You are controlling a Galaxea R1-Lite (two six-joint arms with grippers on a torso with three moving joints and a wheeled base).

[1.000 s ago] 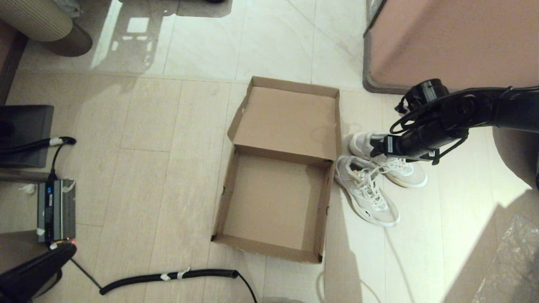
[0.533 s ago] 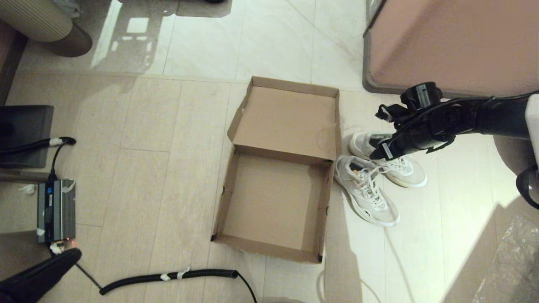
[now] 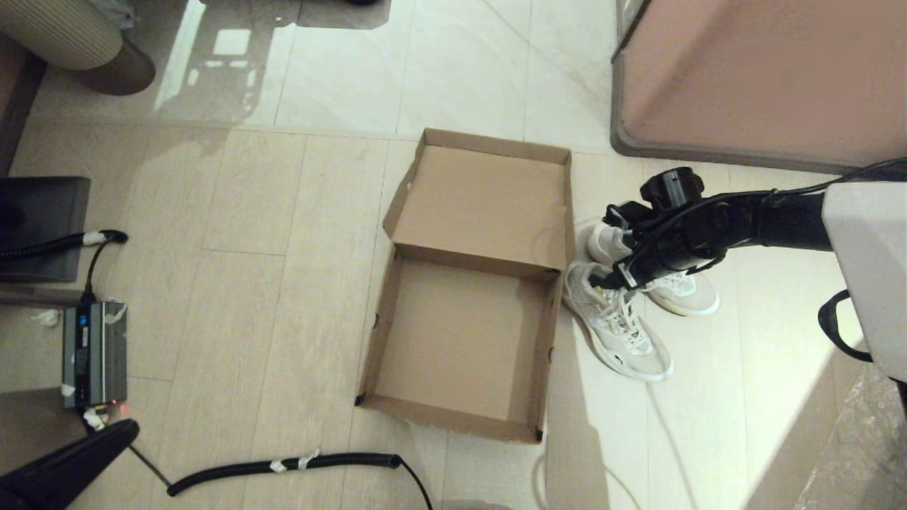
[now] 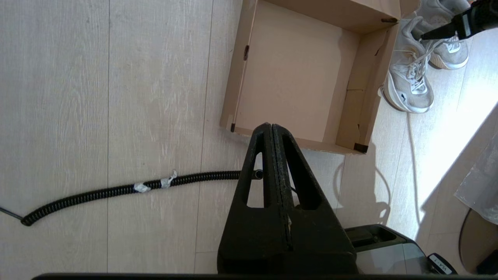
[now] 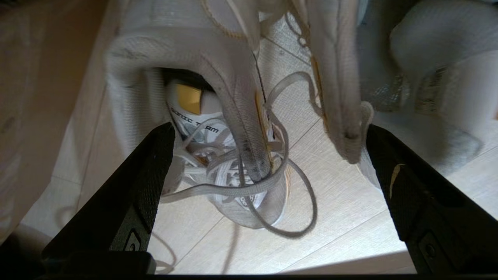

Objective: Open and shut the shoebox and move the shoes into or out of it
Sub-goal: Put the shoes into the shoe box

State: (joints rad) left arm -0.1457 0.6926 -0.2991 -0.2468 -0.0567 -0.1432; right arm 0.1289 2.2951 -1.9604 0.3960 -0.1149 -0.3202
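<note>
My right gripper grabs both white sneakers by their adjoining collar edges next, to put the sneakers into the open shoebox [image 3: 460, 340].
The brown shoebox [image 3: 460, 340] lies open and empty on the floor, its lid [image 3: 489, 202] flipped back flat. Two white sneakers sit just right of it: the near shoe [image 3: 627, 336] beside the box wall, the far shoe [image 3: 684, 296] behind it. My right gripper [image 3: 602, 282] hangs low over the near shoe's heel opening. In the right wrist view it [image 5: 268, 127] is open, and the near shoe's collar [image 5: 233, 97] with loose laces and the far shoe's edge [image 5: 342, 97] lie between its fingers. My left gripper [image 4: 271, 125] is shut on nothing, parked at the lower left, well away from the box [image 4: 295, 142].
A large pinkish-brown block with a dark rim [image 3: 765, 71] stands behind the shoes. A black corrugated cable [image 3: 283, 464] lies in front of the box. A grey device [image 3: 96, 350] and a dark panel [image 3: 42, 227] sit at the left. Crinkled plastic [image 3: 864, 453] lies at the lower right.
My right gripper has moved left and down, from over the far shoe to the near shoe's heel opening beside the box. The shoes, the box and the left arm have stayed put.
</note>
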